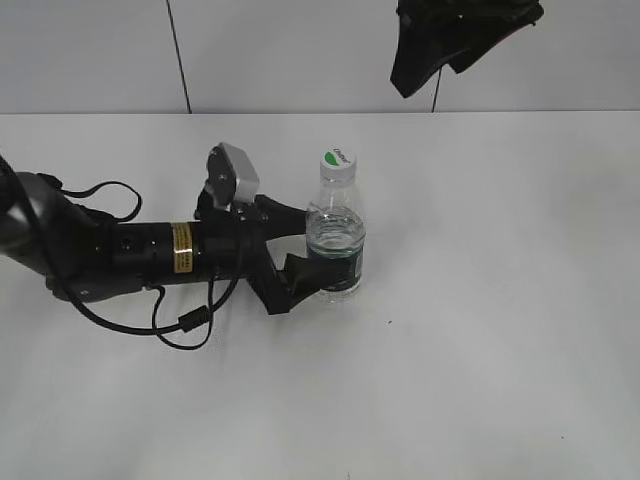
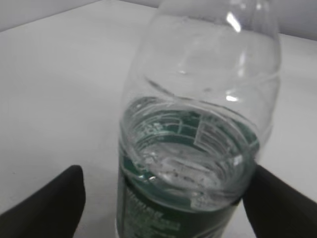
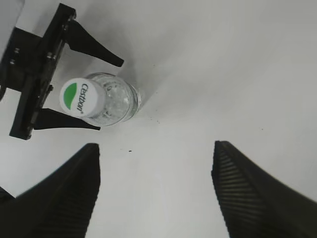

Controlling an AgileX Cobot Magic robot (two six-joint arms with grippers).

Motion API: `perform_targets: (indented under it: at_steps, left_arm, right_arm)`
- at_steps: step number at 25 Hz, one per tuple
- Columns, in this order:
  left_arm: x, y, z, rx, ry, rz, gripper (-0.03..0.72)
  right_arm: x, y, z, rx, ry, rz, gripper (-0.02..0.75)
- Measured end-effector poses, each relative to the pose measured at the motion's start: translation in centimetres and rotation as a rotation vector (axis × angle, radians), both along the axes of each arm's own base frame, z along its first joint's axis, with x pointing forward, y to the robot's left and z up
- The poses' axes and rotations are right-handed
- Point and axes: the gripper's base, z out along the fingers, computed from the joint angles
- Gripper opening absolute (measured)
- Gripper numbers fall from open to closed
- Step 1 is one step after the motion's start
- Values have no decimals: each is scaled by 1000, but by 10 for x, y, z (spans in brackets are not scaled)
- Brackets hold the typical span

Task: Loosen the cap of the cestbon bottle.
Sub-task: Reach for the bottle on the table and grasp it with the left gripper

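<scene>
The cestbon bottle's cap [image 1: 338, 160] has to stay free so it can be loosened, so my left gripper will next grab the bottle by its dark green label band [image 1: 350, 266].
The cestbon bottle [image 1: 335, 240] stands upright on the white table, clear with a dark green label band and some water inside. Its cap [image 1: 338, 160] is white with a green leaf mark; it also shows from above in the right wrist view [image 3: 78, 95]. My left gripper [image 1: 318, 250] lies low on the table, open, with a finger on each side of the label band. In the left wrist view the bottle [image 2: 193, 148] fills the frame between the fingers [image 2: 166, 203]; the left finger stands apart from it. My right gripper [image 3: 156, 146] is open and empty, high above the table right of the bottle.
The left arm [image 1: 110, 250] and its looping cable [image 1: 185, 325] lie across the table's left side. The right gripper [image 1: 430, 70] hangs at the top of the exterior view before the grey back wall. Bare white table [image 1: 500, 300] extends right of the bottle.
</scene>
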Motion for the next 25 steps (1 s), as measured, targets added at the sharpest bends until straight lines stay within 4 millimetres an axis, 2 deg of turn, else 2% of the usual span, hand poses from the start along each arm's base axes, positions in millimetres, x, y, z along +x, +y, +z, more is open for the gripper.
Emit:
perform_targets:
  at_steps: [8,14,17,21,25]
  left_arm:
    - [6,-6,-1,-10,-21,-19,589]
    - [6,-6,-9,2,-1,-17,582]
    - [5,-6,-9,4,-2,-22,531]
    - [4,-6,-9,-1,-4,-30,417]
    - [4,-6,-9,-1,-4,-29,418]
  right_arm:
    - [-9,20,-4,14,21,52,536]
    - [-10,22,-4,18,23,57,536]
    - [-7,24,-10,16,40,57,536]
    - [-1,36,-20,23,67,70,536]
    - [1,57,-20,23,41,104,536]
